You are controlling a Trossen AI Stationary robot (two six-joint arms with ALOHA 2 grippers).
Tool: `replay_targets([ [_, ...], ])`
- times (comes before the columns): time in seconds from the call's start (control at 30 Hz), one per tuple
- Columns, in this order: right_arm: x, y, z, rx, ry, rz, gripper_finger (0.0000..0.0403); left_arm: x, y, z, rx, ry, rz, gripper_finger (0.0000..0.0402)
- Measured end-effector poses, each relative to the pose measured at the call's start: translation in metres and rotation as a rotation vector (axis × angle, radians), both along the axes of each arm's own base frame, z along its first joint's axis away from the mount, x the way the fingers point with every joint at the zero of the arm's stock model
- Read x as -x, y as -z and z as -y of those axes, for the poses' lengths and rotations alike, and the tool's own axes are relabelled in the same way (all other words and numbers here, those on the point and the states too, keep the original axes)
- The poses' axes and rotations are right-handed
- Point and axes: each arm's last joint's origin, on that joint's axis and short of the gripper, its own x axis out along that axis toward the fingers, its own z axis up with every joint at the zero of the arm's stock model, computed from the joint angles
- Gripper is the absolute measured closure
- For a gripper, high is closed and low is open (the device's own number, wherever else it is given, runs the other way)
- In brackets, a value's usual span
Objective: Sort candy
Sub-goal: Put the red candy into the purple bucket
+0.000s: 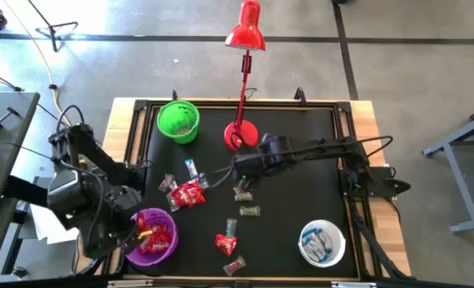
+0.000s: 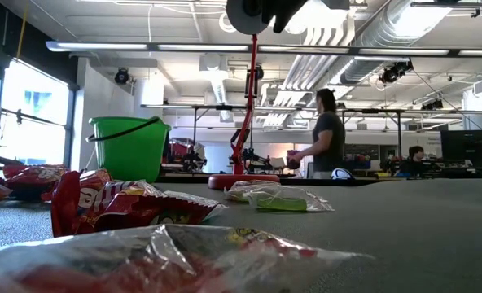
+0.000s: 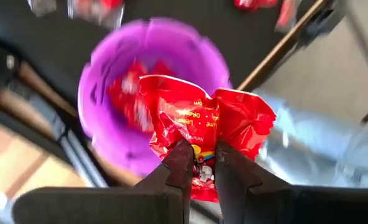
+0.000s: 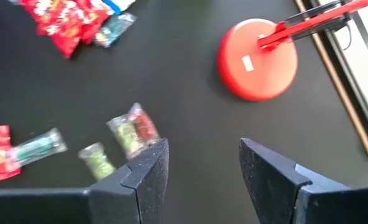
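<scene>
My left gripper is holding the red packet (image 3: 199,121) over the purple bowl's opening (image 3: 131,102), so the packet would fall into the bowl. My left gripper should open now.
My left gripper (image 3: 201,171) is shut on a red candy packet (image 3: 202,118) above the purple bowl (image 3: 109,68), which holds red candy (image 1: 162,238). In the high view this gripper (image 1: 141,233) hangs over the bowl's left rim. My right gripper (image 4: 202,167) is open above the mat's middle (image 1: 242,182). Just beside its fingers lie greyish-green and red sweets (image 4: 133,134). More candy lies loose on the mat: a red heap (image 1: 188,193), a red one (image 1: 226,243) and clear greenish ones (image 1: 249,210). My left gripper pinches the red packet between its two fingers at a crumpled edge (image 3: 199,149). The rest of the packet spreads out beyond the fingertips. It is lifted clear, over the purple bowl's opening.
A green bowl (image 1: 178,121) stands at the mat's far left and a white bowl (image 1: 323,243) with blue-and-white candy at the near right. The red lamp's base (image 1: 241,136) sits close behind the right gripper. People (image 2: 326,134) are in the room beyond the table.
</scene>
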Motion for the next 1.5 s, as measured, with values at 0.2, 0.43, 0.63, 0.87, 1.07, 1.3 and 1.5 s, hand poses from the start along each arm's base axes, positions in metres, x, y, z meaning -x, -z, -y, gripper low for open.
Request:
replay_targets([
  [0.2,0.005,0.0,-0.024,-0.022,-0.002,0.021,0.0211,0.0,0.003,0.004,-0.049,0.08,0.029,0.0358],
  [0.43,0.008,0.0,-0.038,-0.043,0.021,0.039,0.0211,0.002,0.003,0.006,-0.024,0.183,-0.03,0.0333],
  [0.63,0.009,0.0,-0.041,-0.056,0.05,0.051,0.0211,0.002,0.003,0.006,-0.039,0.243,-0.021,0.0303],
  [0.87,0.009,0.0,-0.041,-0.062,0.069,0.057,0.0211,0.0,0.003,0.005,-0.096,0.299,0.037,0.0279],
  [1.07,0.008,0.0,-0.039,-0.063,0.074,0.057,0.0211,-0.012,0.001,-0.005,-0.204,0.344,0.127,0.0277],
  [1.3,0.007,0.001,-0.035,-0.072,0.082,0.053,0.0211,-0.036,-0.009,-0.044,-0.301,0.373,0.183,0.0277],
  [1.5,0.007,0.001,-0.035,-0.071,0.076,0.051,0.0211,-0.053,-0.013,-0.076,-0.383,0.381,0.186,0.0277],
])
